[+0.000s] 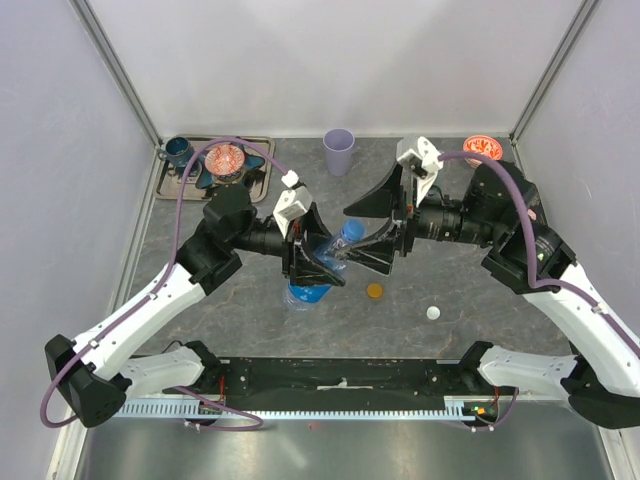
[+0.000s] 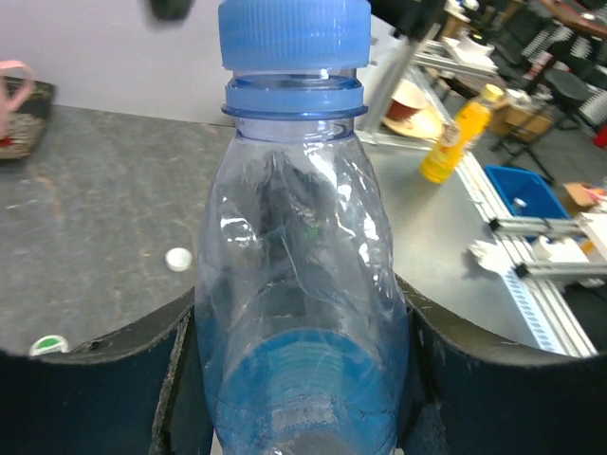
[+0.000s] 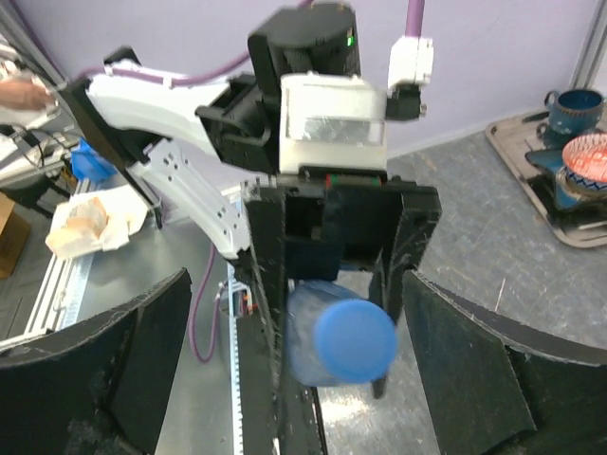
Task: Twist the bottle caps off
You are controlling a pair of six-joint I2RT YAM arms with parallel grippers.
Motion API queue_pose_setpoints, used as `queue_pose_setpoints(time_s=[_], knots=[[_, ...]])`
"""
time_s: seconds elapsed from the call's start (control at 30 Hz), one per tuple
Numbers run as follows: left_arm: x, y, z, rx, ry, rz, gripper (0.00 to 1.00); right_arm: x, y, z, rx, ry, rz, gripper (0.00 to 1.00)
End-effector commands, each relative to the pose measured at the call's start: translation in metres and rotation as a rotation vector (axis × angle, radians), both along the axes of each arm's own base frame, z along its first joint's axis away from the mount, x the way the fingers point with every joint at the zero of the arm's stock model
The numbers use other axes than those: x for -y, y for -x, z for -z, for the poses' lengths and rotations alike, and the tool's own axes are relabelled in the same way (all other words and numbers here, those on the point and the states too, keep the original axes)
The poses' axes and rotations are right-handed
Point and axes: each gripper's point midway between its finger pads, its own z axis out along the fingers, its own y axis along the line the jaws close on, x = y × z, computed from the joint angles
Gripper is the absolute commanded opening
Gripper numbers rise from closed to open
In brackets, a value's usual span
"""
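Note:
The blue cap (image 1: 351,231) (image 3: 356,341) needs to be unscrewed from the held bottle, so my right gripper will next grab the cap by its opposite sides, facing it end-on.
My left gripper (image 1: 318,262) is shut on a clear blue bottle (image 1: 308,292) and holds it tilted above the table, neck toward the right arm. Its blue cap (image 1: 351,231) is on the neck. In the left wrist view, the bottle (image 2: 299,284) fills the space between the fingers (image 2: 95,379), with the cap (image 2: 294,33) at the top. My right gripper (image 1: 350,238) is wide open, one finger on each side of the cap, not touching it. In the right wrist view the cap (image 3: 356,341) faces the camera between the fingers (image 3: 474,379).
A loose orange cap (image 1: 374,291) and a white cap (image 1: 433,313) lie on the table by the front. A white-and-green cap (image 2: 47,346) lies near the left gripper. A lilac cup (image 1: 338,150) stands at the back, with a tray (image 1: 262,185) of dishes at back left. An orange bottle (image 2: 453,137) stands further off.

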Motion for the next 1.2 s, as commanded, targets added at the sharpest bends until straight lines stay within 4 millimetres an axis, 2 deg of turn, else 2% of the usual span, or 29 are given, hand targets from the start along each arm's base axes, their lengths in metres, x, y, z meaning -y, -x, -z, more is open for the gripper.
queue_pose_setpoints(time_s=[0.0, 0.07, 0.1, 0.17, 0.2, 0.33, 0.37, 0.43, 0.57, 0.9, 1.17], knots=[[0.003, -0.037, -0.021, 0.117, 0.047, -0.226, 0.47, 0.005, -0.011, -0.034, -0.020, -0.062, 0.102, 0.98], [0.003, -0.050, -0.023, 0.138, 0.050, -0.297, 0.47, 0.011, -0.022, -0.043, -0.042, -0.090, 0.184, 0.98], [0.004, -0.064, -0.023, 0.146, 0.048, -0.378, 0.47, 0.019, -0.040, -0.046, -0.054, -0.109, 0.305, 0.98], [0.004, -0.079, -0.021, 0.172, 0.040, -0.475, 0.47, 0.031, -0.055, -0.050, -0.101, -0.151, 0.428, 0.98], [0.003, -0.090, -0.022, 0.184, 0.036, -0.562, 0.47, 0.045, -0.073, -0.050, -0.120, -0.180, 0.558, 0.98], [-0.001, -0.114, -0.019, 0.267, 0.012, -0.775, 0.45, 0.063, -0.099, -0.038, -0.221, -0.230, 0.754, 0.98], [-0.006, -0.124, -0.017, 0.278, -0.001, -0.862, 0.45, 0.062, -0.103, -0.033, -0.240, -0.225, 0.773, 0.98], [-0.005, -0.126, -0.014, 0.284, -0.007, -0.911, 0.45, 0.063, -0.111, -0.030, -0.274, -0.238, 0.816, 0.98], [-0.009, -0.138, -0.010, 0.326, -0.049, -1.022, 0.45, 0.051, -0.123, -0.017, -0.319, -0.216, 0.836, 0.98], [0.000, -0.140, 0.000, 0.347, -0.082, -1.048, 0.44, 0.027, -0.143, 0.004, -0.346, -0.163, 0.837, 0.96], [-0.001, -0.138, -0.004, 0.354, -0.069, -1.046, 0.44, 0.015, -0.149, 0.020, -0.353, -0.127, 0.818, 0.76]])
